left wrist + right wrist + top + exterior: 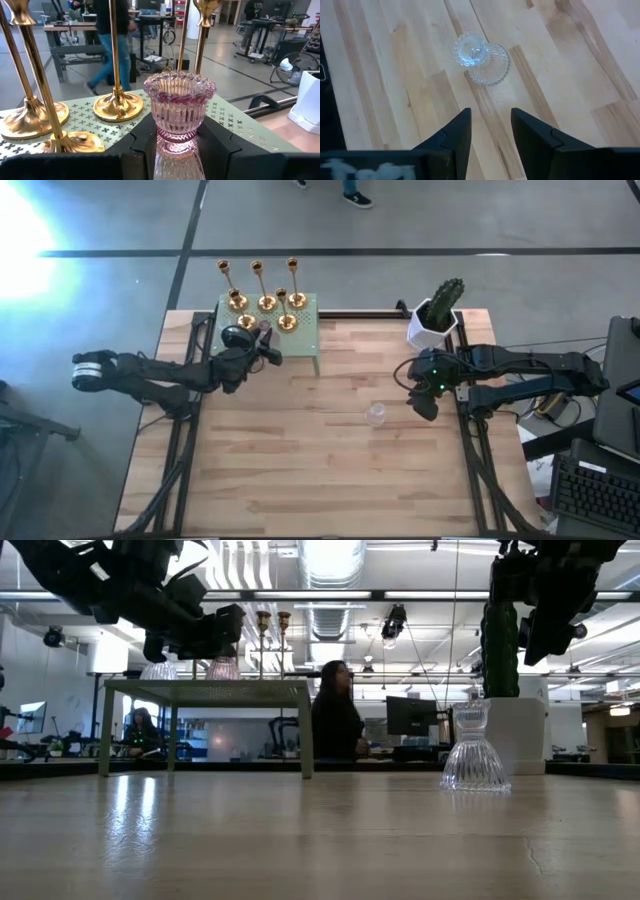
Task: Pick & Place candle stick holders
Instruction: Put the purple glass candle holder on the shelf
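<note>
The pinkish holder stands upright over the green stand's near part, inside the stand's edge, so it is time for my left gripper to open now.
Several gold candlesticks point(265, 295) stand on their round bases on a green perforated stand point(310, 345) at the table's far left. My left gripper point(262, 346) is at the stand's near left part, shut on a pinkish glass holder point(180, 100). A clear glass holder point(375, 414) stands on its wide base on the wooden table, right of centre. My right gripper point(490, 127) hangs open and empty above the table, just to the right of the clear holder point(480, 57). My left gripper pinches the pinkish holder's narrow waist point(175, 142), just below its beaded cup, between its two fingers point(142, 142). The fingers come about level from the table's left side. The holder is upright. Its base is hidden by the gripper, so I cannot tell whether it rests on the stand.
A white pot with a green cactus point(435, 320) stands at the far right, behind my right arm. Another clear glass holder point(158, 670) shows on the stand in the low view. Bare wooden table point(320, 470) lies toward the near edge. People are in the room beyond.
</note>
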### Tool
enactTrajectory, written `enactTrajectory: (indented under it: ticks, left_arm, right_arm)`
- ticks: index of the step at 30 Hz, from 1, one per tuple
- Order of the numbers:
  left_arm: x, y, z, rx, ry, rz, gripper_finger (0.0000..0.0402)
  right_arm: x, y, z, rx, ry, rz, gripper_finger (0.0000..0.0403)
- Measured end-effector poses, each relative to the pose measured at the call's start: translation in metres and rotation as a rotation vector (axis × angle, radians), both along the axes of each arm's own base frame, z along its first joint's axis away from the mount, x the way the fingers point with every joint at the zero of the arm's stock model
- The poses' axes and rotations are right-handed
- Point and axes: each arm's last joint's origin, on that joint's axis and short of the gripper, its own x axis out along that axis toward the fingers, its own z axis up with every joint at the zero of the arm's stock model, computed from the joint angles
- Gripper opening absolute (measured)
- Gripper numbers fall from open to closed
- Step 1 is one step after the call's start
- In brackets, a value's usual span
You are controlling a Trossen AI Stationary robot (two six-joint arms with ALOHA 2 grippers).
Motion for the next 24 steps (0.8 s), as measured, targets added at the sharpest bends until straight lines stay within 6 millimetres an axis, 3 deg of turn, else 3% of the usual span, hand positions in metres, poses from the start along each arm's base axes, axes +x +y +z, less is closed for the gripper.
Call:
enactTrajectory:
  ticks: [19, 24]
  left_arm:
    - [0.0018, -0.0002, 0.0027, -0.008, 0.008, -0.003, 0.0112]
    - [0.0034, -0.0002, 0.0068, -0.008, 0.006, -0.006, 0.0185]
  right_arm:
    - [0.0002, 0.0000, 0.0001, -0.010, -0.005, 0.016, 0.0121]
    - [0.0002, 0.0000, 0.0001, -0.009, -0.005, 0.017, 0.0126]
